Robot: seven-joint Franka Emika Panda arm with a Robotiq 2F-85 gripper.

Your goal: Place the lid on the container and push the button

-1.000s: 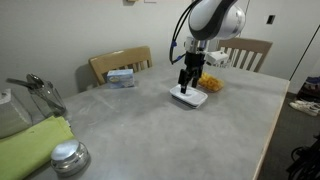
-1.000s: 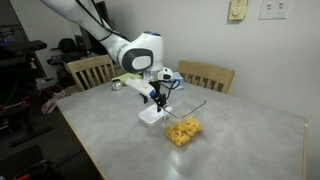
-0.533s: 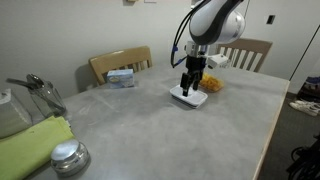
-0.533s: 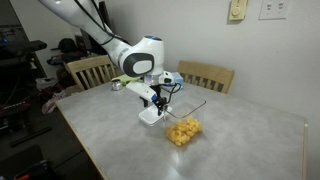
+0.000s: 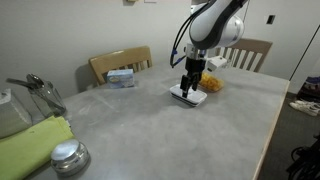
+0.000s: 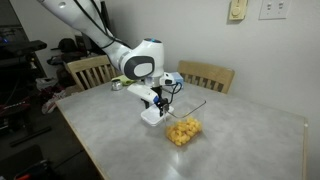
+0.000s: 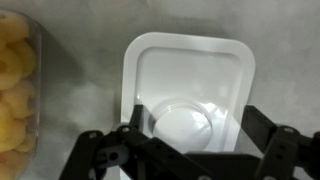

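Note:
My gripper should next grab the round raised centre of the white lid, so the lid's whole rim stays free to sit flat on the container.
The white lid (image 7: 190,70) lies flat on the grey table, with a round raised centre showing in the wrist view. It also shows in both exterior views (image 5: 190,99) (image 6: 151,118). My gripper (image 7: 193,128) is open and hangs directly over the lid with a finger at each side; it shows in both exterior views (image 5: 190,86) (image 6: 158,103). The clear container with orange-yellow contents (image 7: 14,90) stands uncovered right beside the lid (image 5: 213,85) (image 6: 181,131). The lid's raised centre is a push button.
A blue-and-white box (image 5: 121,77) sits at the table's back edge by a wooden chair (image 5: 118,62). A round metal knobbed lid (image 5: 68,157), a green cloth (image 5: 30,148) and glassware (image 5: 40,92) lie at the near corner. Another chair (image 6: 205,75) stands behind the table.
My gripper has sunk a little closer to the lid. The lid and the container have not moved.

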